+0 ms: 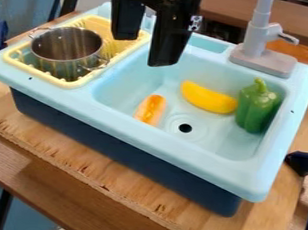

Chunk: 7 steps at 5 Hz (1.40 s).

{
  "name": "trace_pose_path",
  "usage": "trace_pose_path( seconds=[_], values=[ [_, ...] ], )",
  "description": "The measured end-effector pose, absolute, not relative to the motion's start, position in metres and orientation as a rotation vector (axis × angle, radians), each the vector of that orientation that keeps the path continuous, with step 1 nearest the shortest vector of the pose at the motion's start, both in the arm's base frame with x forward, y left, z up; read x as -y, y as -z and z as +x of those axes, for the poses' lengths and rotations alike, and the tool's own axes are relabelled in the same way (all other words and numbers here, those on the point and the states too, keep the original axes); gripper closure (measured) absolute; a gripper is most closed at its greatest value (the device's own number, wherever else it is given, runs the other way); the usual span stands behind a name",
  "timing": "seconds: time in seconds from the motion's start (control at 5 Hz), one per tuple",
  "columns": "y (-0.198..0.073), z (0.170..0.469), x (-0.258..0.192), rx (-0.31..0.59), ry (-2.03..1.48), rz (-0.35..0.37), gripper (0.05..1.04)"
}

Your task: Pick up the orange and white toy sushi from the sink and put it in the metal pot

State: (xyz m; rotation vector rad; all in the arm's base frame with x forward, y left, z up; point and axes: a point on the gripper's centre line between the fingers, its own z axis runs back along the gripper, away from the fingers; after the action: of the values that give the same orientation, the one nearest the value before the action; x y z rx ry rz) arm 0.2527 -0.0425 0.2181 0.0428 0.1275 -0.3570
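The orange sushi toy point(150, 109) needs to move out of the sink to the metal pot. My gripper will grab the toy's middle next.
The black gripper point(143, 51) hangs from the top edge, over the back left of the sink basin near the yellow rack. Its fingers stand apart with nothing between them. Inside the light blue sink point(199, 166) lie a yellow banana point(209, 98), touching or close to an upright green bell pepper point(256, 107) at the right, and an orange sushi toy point(150, 109) left of the drain. A metal pot point(66, 52) stands in the yellow drying rack point(68, 83) at the left.
A grey faucet point(257, 40) rises behind the basin at the back right. The sink sits on a wooden table point(80, 154) with a rough front edge. Dark blue clamp-like parts point(303, 164) are at the right edge.
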Motion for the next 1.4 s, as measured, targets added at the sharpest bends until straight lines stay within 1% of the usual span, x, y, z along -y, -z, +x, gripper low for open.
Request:
trace_pose_path(
  seconds=[0.2,0.4,0.6,0.8,1.0,1.2,1.4],
  values=[
    [-0.211,0.254,0.042,-0.149,0.344,0.044,0.083],
    [-0.196,0.259,0.03,-0.106,0.224,0.077,0.083],
    [-0.186,0.261,0.014,-0.073,0.094,0.077,0.083],
    [-0.179,0.261,0.008,-0.067,0.053,0.091,0.083],
    [-0.162,0.273,-0.003,-0.076,-0.02,0.097,0.083],
    [-0.153,0.289,-0.006,-0.112,-0.096,0.118,0.083],
    [-0.152,0.301,-0.014,-0.116,-0.157,0.132,0.083]
  ],
)
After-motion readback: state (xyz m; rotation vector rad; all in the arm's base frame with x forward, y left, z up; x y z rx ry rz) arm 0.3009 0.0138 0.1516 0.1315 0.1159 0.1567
